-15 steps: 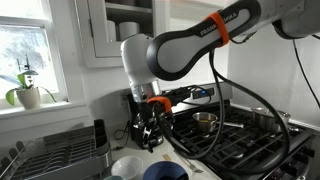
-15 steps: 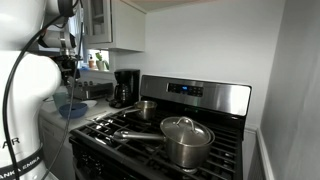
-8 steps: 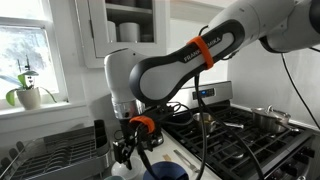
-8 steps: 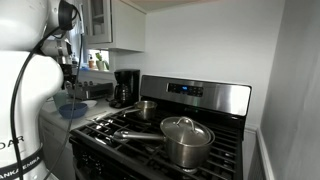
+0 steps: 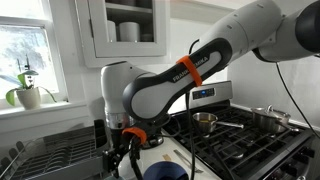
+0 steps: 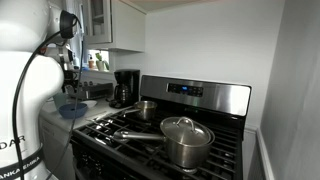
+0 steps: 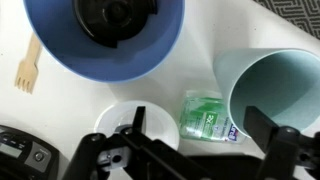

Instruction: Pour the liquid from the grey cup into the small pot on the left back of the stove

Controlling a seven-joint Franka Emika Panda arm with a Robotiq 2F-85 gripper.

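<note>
My gripper grabs the near side of the pale teal cup's rim beside the green packet next, keeping the cup's opening clear for pouring into the small pot [image 5: 205, 121].
In the wrist view the pale teal cup [image 7: 278, 80] stands on the white counter at the right. My gripper [image 7: 200, 135] is open above the counter. Its right finger is level with the cup's near rim and its left finger is over a white bowl [image 7: 118, 128]. Nothing is held. In an exterior view the gripper [image 5: 128, 160] hangs low over the counter left of the stove [image 5: 250, 140]. The small steel pot [image 5: 205, 121] sits at the stove's back and shows with its long handle in the other exterior view [image 6: 146, 108]. The cup is hidden in only one exterior view.
A dark blue bowl [image 7: 105, 35] holds a black object, with a green packet [image 7: 208, 118] and a wooden fork [image 7: 28, 65] nearby. A large lidded pot [image 6: 185, 140], a coffee maker [image 6: 125, 87] and a dish rack [image 5: 50, 155] are also in view.
The arm has swung left, away from the stove, and lowered the gripper towards the counter by the bowls. The pots have not moved.
</note>
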